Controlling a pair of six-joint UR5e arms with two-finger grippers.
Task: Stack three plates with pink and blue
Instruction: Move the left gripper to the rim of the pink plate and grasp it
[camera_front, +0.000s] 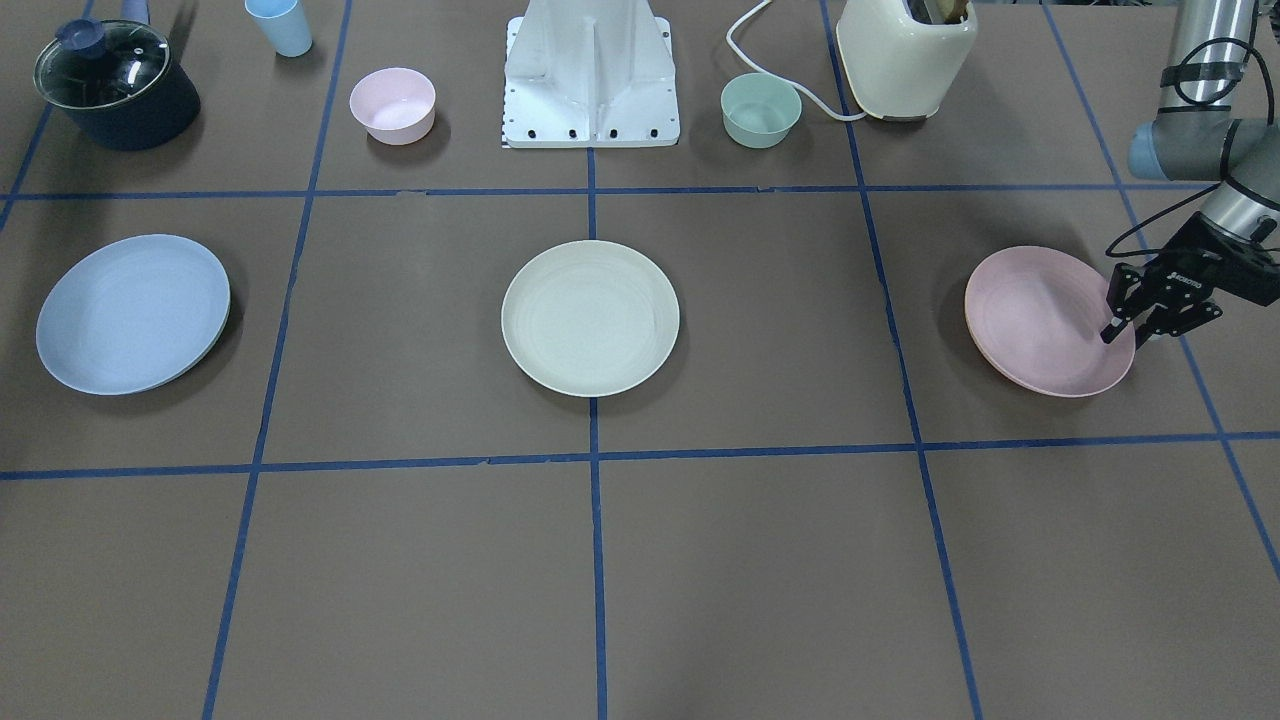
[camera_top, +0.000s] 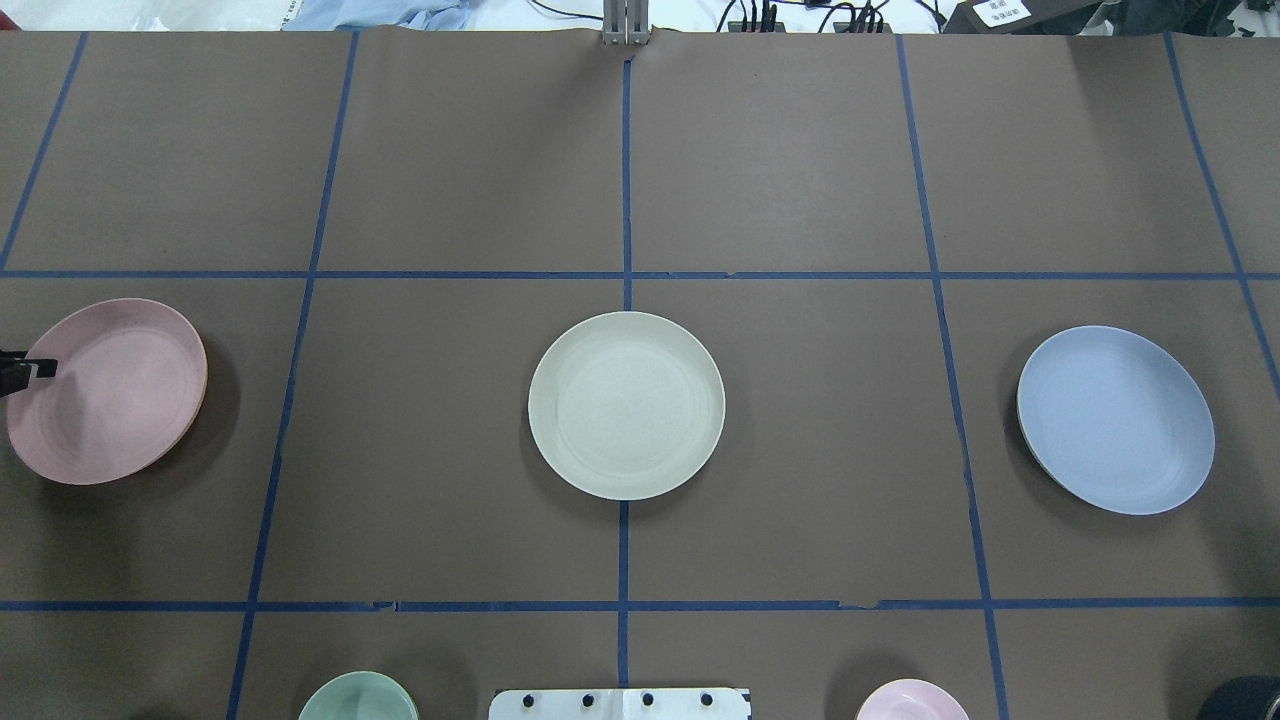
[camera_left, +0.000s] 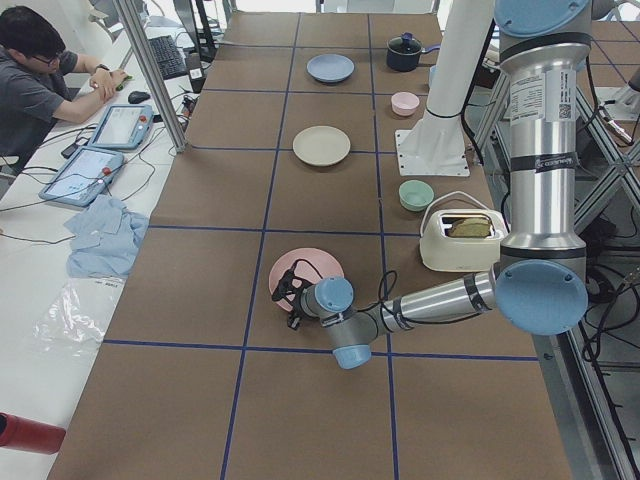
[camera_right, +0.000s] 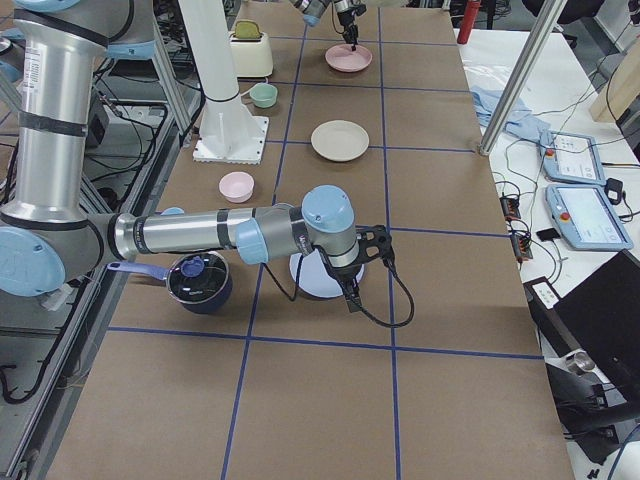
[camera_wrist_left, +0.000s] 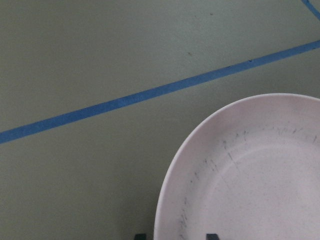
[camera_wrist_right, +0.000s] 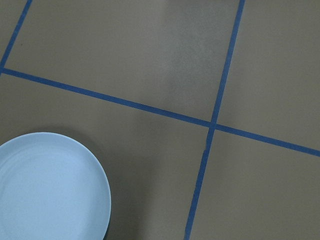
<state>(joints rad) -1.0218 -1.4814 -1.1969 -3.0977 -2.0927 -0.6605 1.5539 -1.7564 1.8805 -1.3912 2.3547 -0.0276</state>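
Note:
I need to grab the pink plate with my left gripper by its rim (camera_front: 1128, 360), so that I can stack it onto the cream-white plate (camera_front: 590, 318).
Three plates lie in a row on the brown table. The cream-white plate (camera_front: 590, 318) is in the middle, the light blue plate (camera_front: 133, 313) at one end and the pale pink plate (camera_front: 1040, 320) at the other. My left gripper (camera_front: 1122, 330) is closing on the pink plate's outer edge. In the left wrist view its fingertips (camera_wrist_left: 212, 236) stand on either side of the pink rim (camera_wrist_left: 170, 200). My right gripper (camera_right: 350, 290) shows only in the exterior right view, raised well above the table near the blue plate (camera_right: 310, 285), and it is wide open. The right wrist view shows the blue plate (camera_wrist_right: 50, 190) at lower left.
Along the robot's side stand a lidded dark pot (camera_front: 115, 85), a blue cup (camera_front: 280, 25), a small pink bowl (camera_front: 392, 104), the white robot base (camera_front: 590, 80), a small green bowl (camera_front: 761, 110) and a cream toaster (camera_front: 905, 55). An operator (camera_left: 40, 70) sits beyond the far edge.

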